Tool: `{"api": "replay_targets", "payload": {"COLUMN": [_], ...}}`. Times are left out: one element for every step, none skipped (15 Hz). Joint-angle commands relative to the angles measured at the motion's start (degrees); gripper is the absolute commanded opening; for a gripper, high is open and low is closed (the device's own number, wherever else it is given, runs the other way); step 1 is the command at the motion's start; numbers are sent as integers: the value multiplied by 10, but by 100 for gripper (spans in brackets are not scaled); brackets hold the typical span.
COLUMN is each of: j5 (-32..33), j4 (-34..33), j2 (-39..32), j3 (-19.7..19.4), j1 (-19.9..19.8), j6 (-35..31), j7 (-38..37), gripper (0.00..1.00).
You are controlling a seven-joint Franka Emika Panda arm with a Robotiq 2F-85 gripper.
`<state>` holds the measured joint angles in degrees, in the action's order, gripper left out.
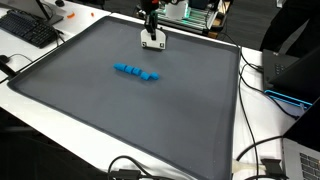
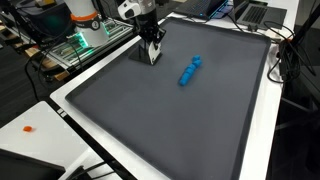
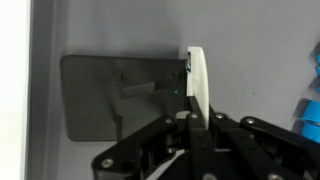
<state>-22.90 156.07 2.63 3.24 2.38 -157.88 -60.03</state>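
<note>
The robot's gripper should open now, because the white piece [image 3: 197, 80] is low and square against the dark stand's edge [image 3: 181, 73] and would rest there if the gripper opened now.
My gripper [image 3: 192, 112] is shut on a thin white flat piece [image 3: 197, 80], which I see edge-on sticking out past the fingertips in the wrist view. In both exterior views the gripper [image 1: 150, 30] [image 2: 150, 42] hangs over the far part of the grey mat [image 1: 120, 110] [image 2: 180, 120], with the white piece [image 1: 153, 43] [image 2: 154, 56] low over the mat. Whether it touches the mat I cannot tell. A short row of joined blue blocks [image 1: 137, 72] [image 2: 189, 72] lies on the mat some way from the gripper. Its end shows at the right edge of the wrist view [image 3: 311, 108].
The mat lies on a white table [image 1: 60, 120] with a raised dark rim. A keyboard [image 1: 30, 30] sits beside it, cables [image 1: 255, 150] run along one side, a laptop [image 1: 303, 155] is at a corner, and green-lit equipment [image 2: 82, 40] stands behind the arm.
</note>
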Motion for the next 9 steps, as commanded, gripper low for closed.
{"api": "replay_targets", "payload": {"j5": [-3,-3,8,23,38,56,81,83,97], "j4": [7,6,4,3,1,0,-3,-11,-17], "j2": [-5,-2,4,10,19,25,32,46,55], "j3": [1,0,-2,-3,-4,-5,-5,-7,-6], "j1": [2,1,-2,-6,-9,-13,-17,-17,-19], "j6": [0,5,11,16,21,27,35,67,83], "j7": [-2,-1,-11,-22,-33,-45,-61,-46,-49], "gripper": [29,30,35,43,50,57,66,73,81]}}
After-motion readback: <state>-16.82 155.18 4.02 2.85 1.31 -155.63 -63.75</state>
